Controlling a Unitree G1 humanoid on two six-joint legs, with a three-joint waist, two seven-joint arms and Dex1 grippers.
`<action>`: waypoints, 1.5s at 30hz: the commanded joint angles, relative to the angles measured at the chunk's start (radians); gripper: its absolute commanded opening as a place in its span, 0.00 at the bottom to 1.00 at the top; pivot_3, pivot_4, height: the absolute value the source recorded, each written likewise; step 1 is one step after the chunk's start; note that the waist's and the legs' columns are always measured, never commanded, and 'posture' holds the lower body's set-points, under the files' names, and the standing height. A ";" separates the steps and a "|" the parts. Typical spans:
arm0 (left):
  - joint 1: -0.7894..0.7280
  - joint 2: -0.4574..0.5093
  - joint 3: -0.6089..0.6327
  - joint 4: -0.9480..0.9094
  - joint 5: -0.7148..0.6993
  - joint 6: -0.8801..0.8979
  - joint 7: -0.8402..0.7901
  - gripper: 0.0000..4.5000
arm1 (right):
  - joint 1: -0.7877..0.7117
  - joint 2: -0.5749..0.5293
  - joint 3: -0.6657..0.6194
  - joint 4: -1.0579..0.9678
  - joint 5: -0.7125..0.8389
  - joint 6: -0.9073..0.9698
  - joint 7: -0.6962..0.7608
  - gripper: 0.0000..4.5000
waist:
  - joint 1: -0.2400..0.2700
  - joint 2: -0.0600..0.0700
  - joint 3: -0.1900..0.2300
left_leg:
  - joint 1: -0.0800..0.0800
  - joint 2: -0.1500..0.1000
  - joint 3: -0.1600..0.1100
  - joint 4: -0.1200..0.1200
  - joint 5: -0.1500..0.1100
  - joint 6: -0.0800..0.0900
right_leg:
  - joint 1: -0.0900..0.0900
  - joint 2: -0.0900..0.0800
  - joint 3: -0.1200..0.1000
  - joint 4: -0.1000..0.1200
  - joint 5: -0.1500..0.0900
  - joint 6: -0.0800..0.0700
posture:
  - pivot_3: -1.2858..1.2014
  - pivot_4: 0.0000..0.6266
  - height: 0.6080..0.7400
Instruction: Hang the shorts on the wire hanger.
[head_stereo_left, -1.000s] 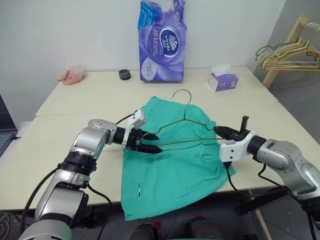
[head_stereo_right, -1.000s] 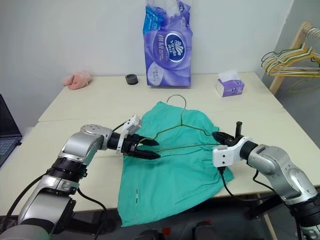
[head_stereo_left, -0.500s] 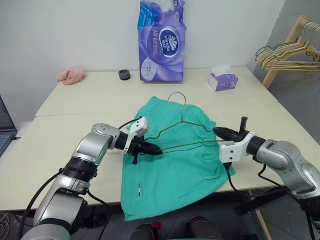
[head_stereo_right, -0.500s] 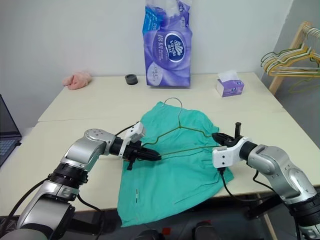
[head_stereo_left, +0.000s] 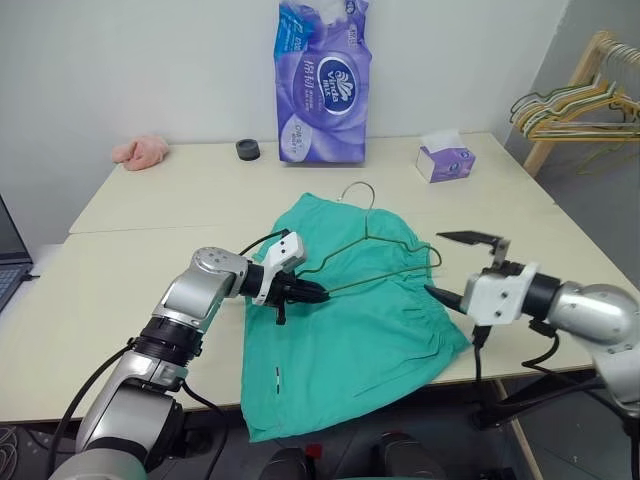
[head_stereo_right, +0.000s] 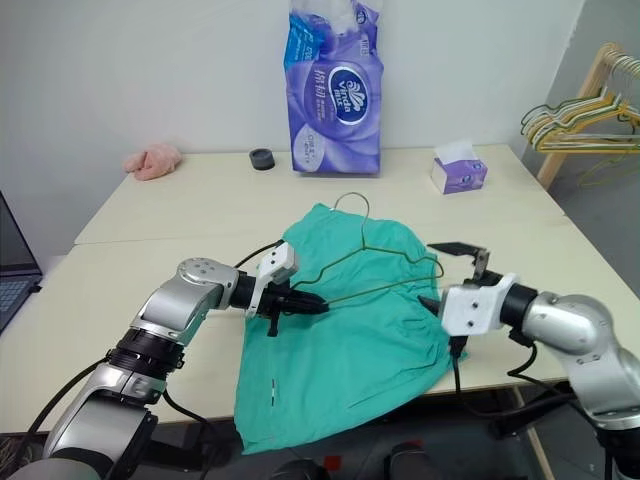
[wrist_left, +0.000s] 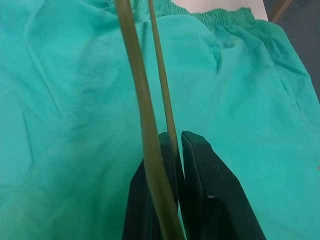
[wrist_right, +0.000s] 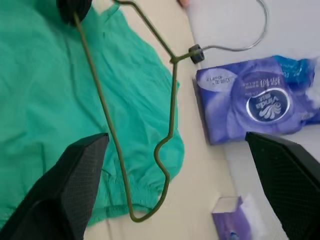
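Observation:
The right gripper grabs the hanger by its free corner (head_stereo_left: 437, 262) past the waistband next, since the shorts (head_stereo_left: 350, 340) lie under most of the wire.
The teal-green shorts (head_stereo_left: 350, 340) lie flat on the table's near edge, one leg hanging over it. The olive wire hanger (head_stereo_left: 368, 236) lies over their upper part, hook pointing towards the far side. My left gripper (head_stereo_left: 312, 294) is shut on the hanger's left corner; in the left wrist view the wire (wrist_left: 142, 100) runs out from between the black fingers (wrist_left: 200, 190) over the fabric (wrist_left: 240, 100). My right gripper (head_stereo_left: 434, 263) is open, just off the hanger's right corner and clear of it. The right wrist view shows that free corner (wrist_right: 145, 216) between its spread fingers (wrist_right: 75, 185).
A tall purple tissue pack (head_stereo_left: 323, 80), a small tissue box (head_stereo_left: 446, 160), a black ring (head_stereo_left: 249, 149) and a pink cloth (head_stereo_left: 141, 150) sit along the back of the table (head_stereo_left: 130, 250). A bunch of hangers on a wooden rack (head_stereo_left: 580, 100) stands at the right. A laptop edge (head_stereo_left: 8, 250) shows at the left.
My left gripper closed on the hanger's left corner. My right gripper let go of the right corner, opened wide and drew back and up. The hanger's right end now lies free.

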 joint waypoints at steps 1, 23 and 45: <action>0.000 0.023 0.013 -0.105 -0.009 -0.074 -0.027 0.00 | -0.061 -0.026 -0.047 -0.098 0.200 0.378 0.040 1.00 | -0.001 0.000 0.000 | 0.000 0.000 0.000 0.000 0.000 0.000 | 0.000 0.000 0.000 0.000 0.000 0.000 | 0.43 0.11 1.00; 0.048 0.100 -0.059 -0.291 0.032 -0.233 -0.123 0.00 | -0.171 -0.182 0.188 -0.106 0.391 0.864 0.191 0.87 | -0.001 0.002 0.001 | -0.001 0.000 0.000 -0.001 0.000 0.000 | -0.001 -0.001 0.000 -0.001 -0.003 0.005 | 0.44 0.10 1.00; 0.054 0.070 -0.050 -0.290 0.015 -0.224 -0.078 0.00 | -0.154 -0.214 0.266 -0.097 0.312 0.803 0.186 0.01 | 0.002 0.003 0.002 | -0.001 0.000 0.000 -0.001 0.000 0.000 | -0.001 -0.001 -0.001 -0.001 -0.003 0.005 | 0.44 0.10 1.00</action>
